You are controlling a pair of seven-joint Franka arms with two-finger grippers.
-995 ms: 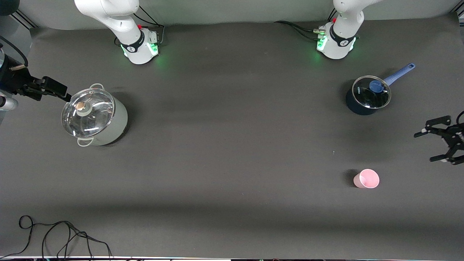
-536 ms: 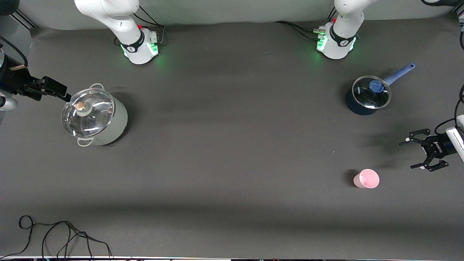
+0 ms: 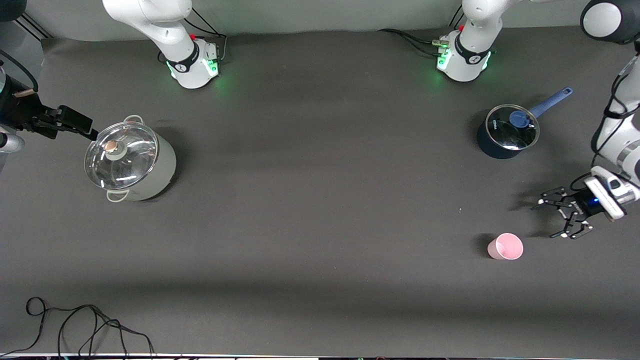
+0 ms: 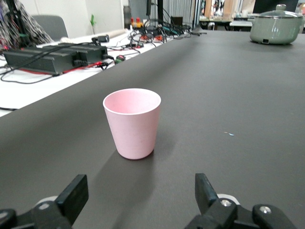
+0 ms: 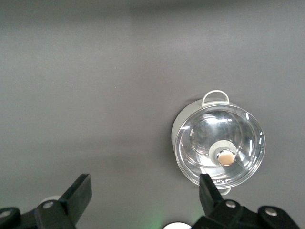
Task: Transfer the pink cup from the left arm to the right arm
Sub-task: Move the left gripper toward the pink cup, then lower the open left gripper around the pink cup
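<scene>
I should grab the pink cup's lower body [image 3: 492, 249] [image 4: 136, 142] with my left gripper next. The cup's rim then stays free for my right gripper.
The pink cup [image 3: 505, 246] stands upright on the dark table toward the left arm's end. In the left wrist view the cup [image 4: 132, 121] stands just ahead of the jaws, apart from them. My left gripper [image 3: 546, 220], with skeletal black fingers, is open and empty, low over the table beside the cup, on the side toward the table's end; its fingers [image 4: 74, 195] stand wide apart in its wrist view. My right gripper [image 3: 75, 124] waits, open and empty, high beside the grey pot; its own view [image 5: 143, 195] looks down on that pot.
A grey-green pot with a glass lid [image 3: 131, 160] stands toward the right arm's end and also shows in the right wrist view [image 5: 219, 143]. A dark blue saucepan with a lid [image 3: 507, 131] stands farther from the front camera than the cup. A black cable [image 3: 75, 325] lies at the near edge.
My left gripper has come in from the table's end toward the pink cup and stands closer to it. The cup and the right arm have not moved.
</scene>
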